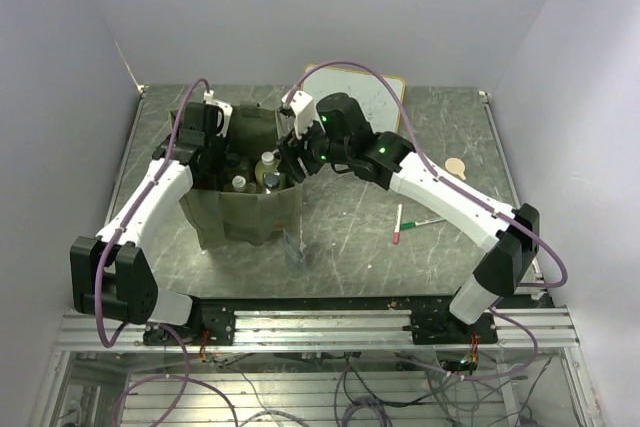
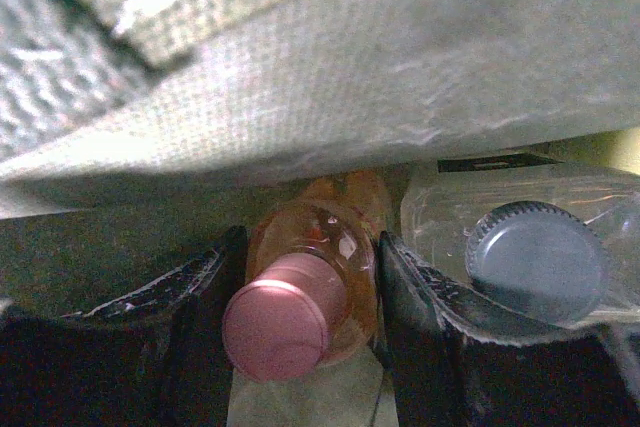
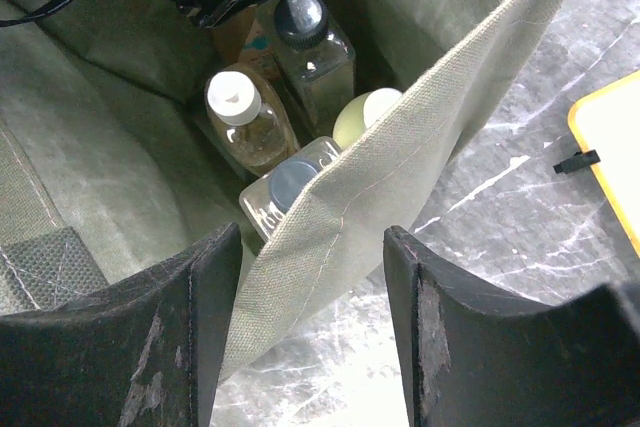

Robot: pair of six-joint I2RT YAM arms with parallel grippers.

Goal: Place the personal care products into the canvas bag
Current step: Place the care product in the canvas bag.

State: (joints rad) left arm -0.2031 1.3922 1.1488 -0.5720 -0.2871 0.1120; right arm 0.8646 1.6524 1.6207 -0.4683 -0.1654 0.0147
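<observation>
My left gripper opens next, since the orange bottle is deep inside the bag and would land there.
The olive canvas bag (image 1: 240,217) stands open at the table's middle left. My left gripper (image 2: 310,247) is down inside the bag, shut on an orange bottle with a pink cap (image 2: 305,292); both fingers press its sides. Beside it lies a clear dark-capped bottle (image 2: 535,262). My right gripper (image 3: 312,247) is open and straddles the bag's right wall (image 3: 400,147), whose fabric passes loosely between the jaws. Inside the bag I see an amber bottle (image 3: 240,112), a yellow-green bottle (image 3: 365,112) and two clear dark-capped bottles (image 3: 305,32).
A wood-framed whiteboard (image 1: 365,92) lies behind the bag at the back. A red marker (image 1: 398,224) and a green marker (image 1: 428,222) lie to the bag's right. A small tan disc (image 1: 457,167) sits further right, and a small grey object (image 1: 292,247) lies at the bag's front corner.
</observation>
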